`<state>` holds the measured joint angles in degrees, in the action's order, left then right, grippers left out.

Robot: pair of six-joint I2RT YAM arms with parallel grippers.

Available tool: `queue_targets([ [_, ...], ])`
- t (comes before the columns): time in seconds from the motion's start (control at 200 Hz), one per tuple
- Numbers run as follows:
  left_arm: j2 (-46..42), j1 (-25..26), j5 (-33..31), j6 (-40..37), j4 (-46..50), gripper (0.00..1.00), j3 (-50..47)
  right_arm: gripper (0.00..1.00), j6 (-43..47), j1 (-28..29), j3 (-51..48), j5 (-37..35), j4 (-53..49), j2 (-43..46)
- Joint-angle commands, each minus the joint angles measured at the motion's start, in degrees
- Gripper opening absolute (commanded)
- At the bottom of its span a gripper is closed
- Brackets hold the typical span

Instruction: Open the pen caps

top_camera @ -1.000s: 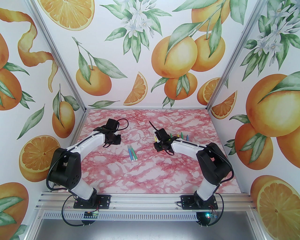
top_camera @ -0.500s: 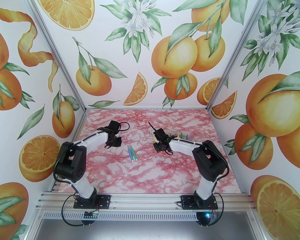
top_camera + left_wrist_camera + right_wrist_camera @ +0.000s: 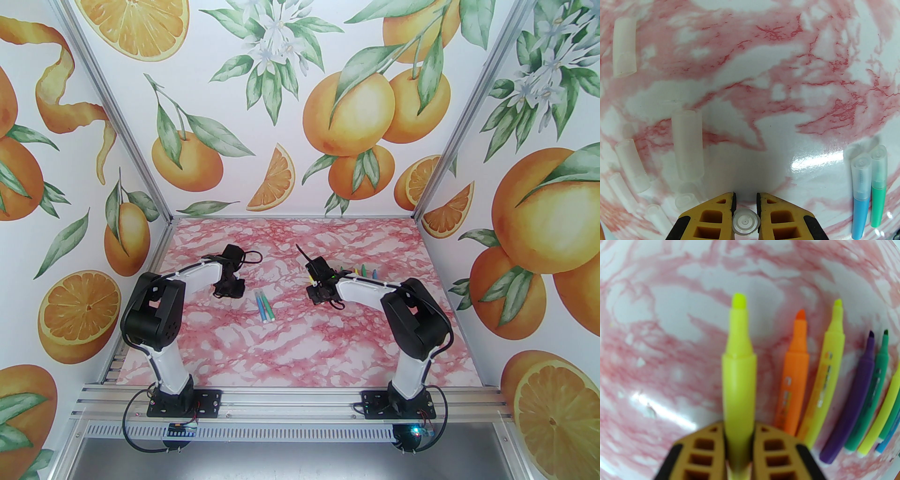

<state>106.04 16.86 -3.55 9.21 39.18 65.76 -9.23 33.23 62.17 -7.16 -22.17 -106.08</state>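
Note:
The clear pen cap [image 3: 746, 221] is hanging low over the table beside the loose clear caps, so my left gripper should open now.
In the left wrist view my left gripper [image 3: 746, 199] is shut on a clear pen cap [image 3: 746, 221], end-on between its yellow fingers. Several loose clear caps [image 3: 687, 144] lie on the table to its left. A blue pen [image 3: 859, 212] and a green pen [image 3: 878, 206] lie capped at the right; from above they are at mid-table [image 3: 265, 307]. My right gripper [image 3: 739, 425] is shut on an uncapped yellow pen [image 3: 738, 357], held just above the table. Beside it lies a row of uncapped pens, starting with an orange one [image 3: 795, 371].
The pink marbled table [image 3: 300, 347] is walled by orange-print panels on three sides. From above, the left gripper [image 3: 228, 288] hangs left of the two capped pens, the right gripper [image 3: 318, 293] right of them, with the uncapped row [image 3: 358, 272] behind the right forearm.
The left arm has swung its gripper nearer and to the right, with its elbow lifting. The right arm has shifted slightly left, still gripping the yellow pen.

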Motion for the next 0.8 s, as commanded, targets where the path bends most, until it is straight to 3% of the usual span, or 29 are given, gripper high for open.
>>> queue_targets([
  [0.0, 2.53, -0.43, 0.56, -0.81, -0.61, 0.15, 0.62, 0.08, -0.92, -0.13, 1.28, -1.36, -1.40, -1.32],
  [0.18, 2.96, -0.37, 0.48, -0.95, -0.81, 0.30, 0.66, 0.17, -1.11, -0.14, 1.64, -1.55, -1.91, -1.57],
  [0.645, -2.17, -0.52, 0.82, -0.78, -1.32, 0.40, -0.22, 0.35, -0.79, -0.01, 1.29, -2.04, -2.74, 1.63],
  [0.796, -7.49, -0.62, 1.31, -0.69, -3.23, 0.50, -1.96, 0.38, -0.40, 0.72, 0.94, -2.50, -2.80, 3.76],
])
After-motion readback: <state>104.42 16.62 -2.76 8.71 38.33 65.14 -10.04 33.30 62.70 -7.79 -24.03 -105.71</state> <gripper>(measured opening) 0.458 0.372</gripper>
